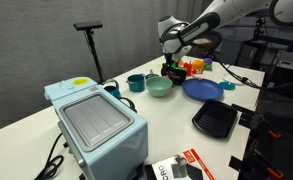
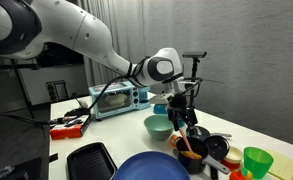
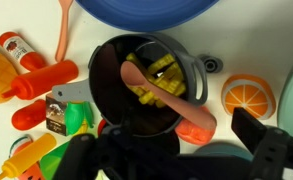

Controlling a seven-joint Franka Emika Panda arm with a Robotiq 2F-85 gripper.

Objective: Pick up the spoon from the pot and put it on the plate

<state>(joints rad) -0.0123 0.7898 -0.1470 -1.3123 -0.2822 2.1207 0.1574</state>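
My gripper grabs the spoon [image 3: 164,100] by its handle end sticking out over the pot's rim next, to lift the spoon onto the plate.
The small black pot [image 3: 111,85] sits in the middle of the wrist view with yellow toy fries in it. A salmon-pink spoon [image 3: 164,100] lies across the pot, its handle end resting over the rim at the lower right. My gripper [image 3: 171,150] hovers right above the pot, open and empty, with one finger on either side. In both exterior views the gripper [image 1: 172,62] [image 2: 183,108] hangs just above the pot [image 1: 174,73] [image 2: 199,150]. The dark-blue plate [image 1: 203,89] [image 2: 151,168] [image 3: 146,10] lies beside the pot.
A teal bowl [image 1: 159,87] [image 2: 158,126] and a teal cup [image 1: 135,82] stand near the pot. Toy food surrounds it: an orange slice [image 3: 248,95] and a ketchup bottle [image 3: 16,48]. A black tray [image 1: 215,118] [image 2: 91,160] and a toaster oven [image 1: 96,120] are nearby.
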